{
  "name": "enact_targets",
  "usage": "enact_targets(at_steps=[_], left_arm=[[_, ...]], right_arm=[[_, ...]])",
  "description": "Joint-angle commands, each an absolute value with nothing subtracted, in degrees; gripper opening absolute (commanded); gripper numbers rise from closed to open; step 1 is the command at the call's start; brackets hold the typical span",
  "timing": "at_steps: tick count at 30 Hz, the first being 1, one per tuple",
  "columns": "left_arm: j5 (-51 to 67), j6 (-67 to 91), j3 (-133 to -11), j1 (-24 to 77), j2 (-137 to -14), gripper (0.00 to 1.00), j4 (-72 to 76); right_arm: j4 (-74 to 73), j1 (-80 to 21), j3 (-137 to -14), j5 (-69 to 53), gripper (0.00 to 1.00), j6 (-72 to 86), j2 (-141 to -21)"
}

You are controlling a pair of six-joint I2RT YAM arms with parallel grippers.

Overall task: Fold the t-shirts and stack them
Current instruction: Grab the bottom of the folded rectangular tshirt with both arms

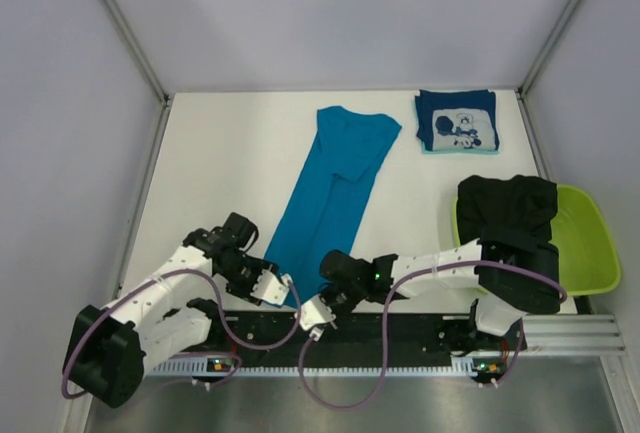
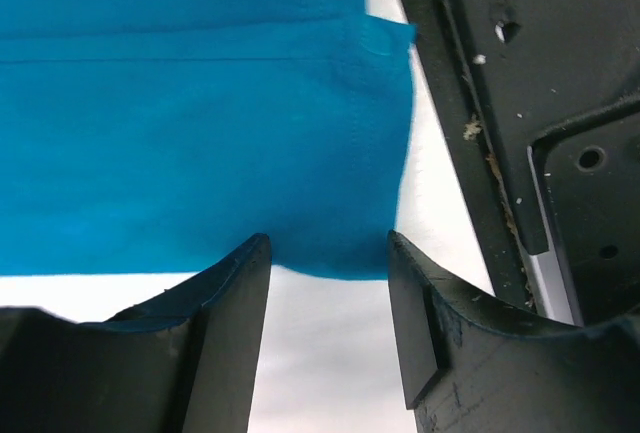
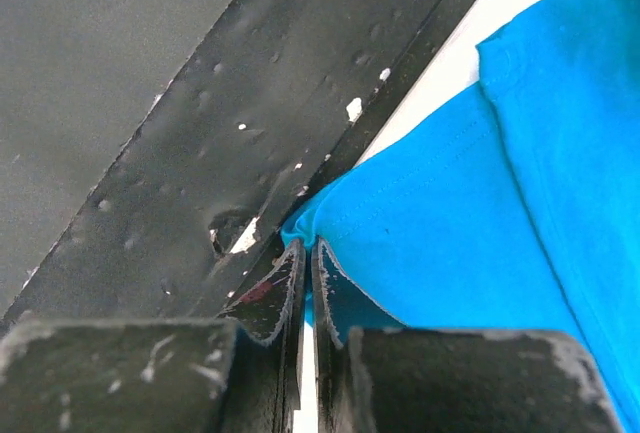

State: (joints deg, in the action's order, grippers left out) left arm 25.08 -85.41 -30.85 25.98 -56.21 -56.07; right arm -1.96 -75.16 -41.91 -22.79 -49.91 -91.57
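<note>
I will next pinch the teal-blue t-shirt's near hem at its free corner (image 2: 345,265) with my left gripper, so both grippers can fold it evenly toward the shirt's far end.
The teal-blue t-shirt (image 1: 335,178), folded into a long strip, lies down the middle of the table. Its near hem (image 2: 200,153) fills the left wrist view. My left gripper (image 1: 275,288) (image 2: 328,241) stands open at that hem, and the cloth edge lies just between its fingertips without being pinched. My right gripper (image 1: 312,317) (image 3: 308,245) is shut on the hem's near corner (image 3: 320,221), next to the black rail. A folded navy t-shirt (image 1: 457,121) with white print lies at the back right. The black t-shirt (image 1: 507,208) is heaped in the basin.
The lime-green basin (image 1: 590,243) sits at the right edge of the table. A black mounting rail (image 1: 400,328) (image 3: 200,123) (image 2: 520,103) runs along the near edge, right beside both grippers. White walls with metal posts close in the table.
</note>
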Motion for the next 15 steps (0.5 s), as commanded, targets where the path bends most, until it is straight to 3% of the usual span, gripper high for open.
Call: enact_targets(at_steps=[1, 8, 10, 12, 13, 15], left_arm=[[23.57, -95.0, -26.46, 26.46, -57.22, 0.54, -54.93], [20.92, -94.23, -23.73, 27.51, -58.53, 0.53, -49.76], [19.69, -93.26, -23.2, 27.77, -58.88, 0.41, -47.91], [19.6, -91.85, -23.64, 28.03, -58.62, 0.17, -47.64], [19.77, -90.28, -24.77, 28.12, -58.36, 0.0, -47.9], [19.86, -84.5, -28.72, 28.12, -58.18, 0.0, -48.08]], right_arm=[[-6.33, -75.85, -45.0, -24.0, 0.0, -49.75, -89.66], [-5.98, -75.41, -44.74, -23.56, 0.0, -47.9, -89.03], [-5.63, -75.41, -44.65, -23.21, 0.0, -47.29, -88.68], [-5.01, -74.71, -44.65, -22.76, 0.0, -44.4, -87.63], [-4.66, -73.92, -44.74, -23.02, 0.0, -42.64, -86.84], [-3.69, -71.82, -44.65, -24.07, 0.0, -38.78, -84.83]])
